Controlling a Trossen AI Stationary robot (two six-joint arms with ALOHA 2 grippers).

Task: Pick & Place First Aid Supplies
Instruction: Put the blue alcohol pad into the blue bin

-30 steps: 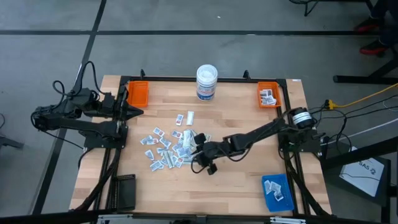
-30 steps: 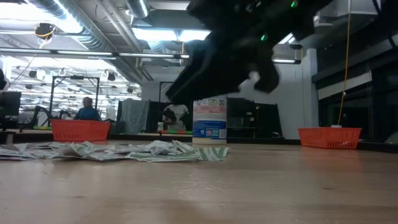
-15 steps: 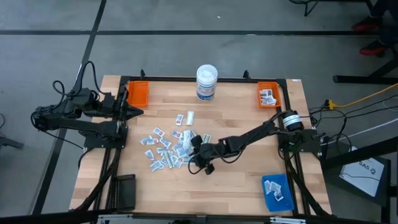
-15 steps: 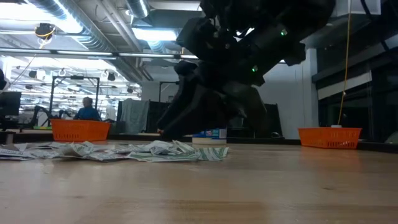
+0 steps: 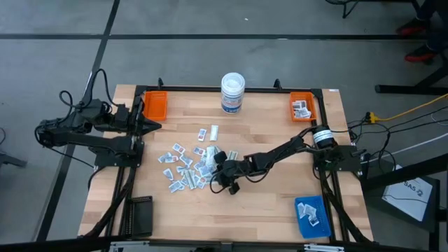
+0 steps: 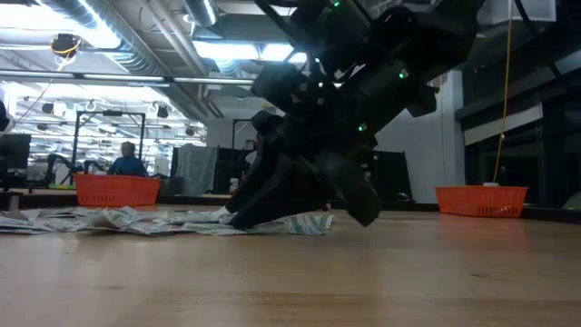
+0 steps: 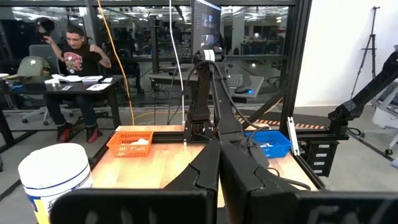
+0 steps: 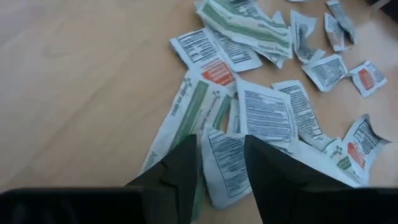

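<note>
My right gripper's fingers are on either side of the white packet's printed side [image 8: 226, 163], one down at the green strip, so it should close. Closing now would hold the packet.
The first aid supplies [image 5: 187, 168] are small white printed packets and pale green strips, lying loose in a pile on the wooden table left of centre. They also show in the low view [image 6: 136, 220] and the right wrist view [image 8: 267, 112]. My right gripper [image 5: 214, 178] is open. It slants down at the pile's right edge [image 6: 238, 218], with its two fingers on either side of a white packet [image 8: 225, 163]. My left gripper [image 5: 155, 126] is shut and hangs level at the table's left edge, its fingers together [image 7: 219, 158]. My right gripper comes at the pile from the table's right side, slanting down. Its fingertips [image 8: 184, 163] are low among the packets at the pile's right edge. Whether they touch a packet or the table I cannot tell.
A white tub [image 5: 232, 92] stands at the far edge. There are orange trays at far left [image 5: 155, 105] and far right [image 5: 302, 107], and a blue tray [image 5: 312, 213] at near right. The right orange tray and the blue tray hold packets. Bare wood lies near and right of the pile.
My right gripper has come down from well above the table to the pile's right edge and gone a little toward the table's left. Its fingertips are now low by the packets. The pile has not visibly moved.
</note>
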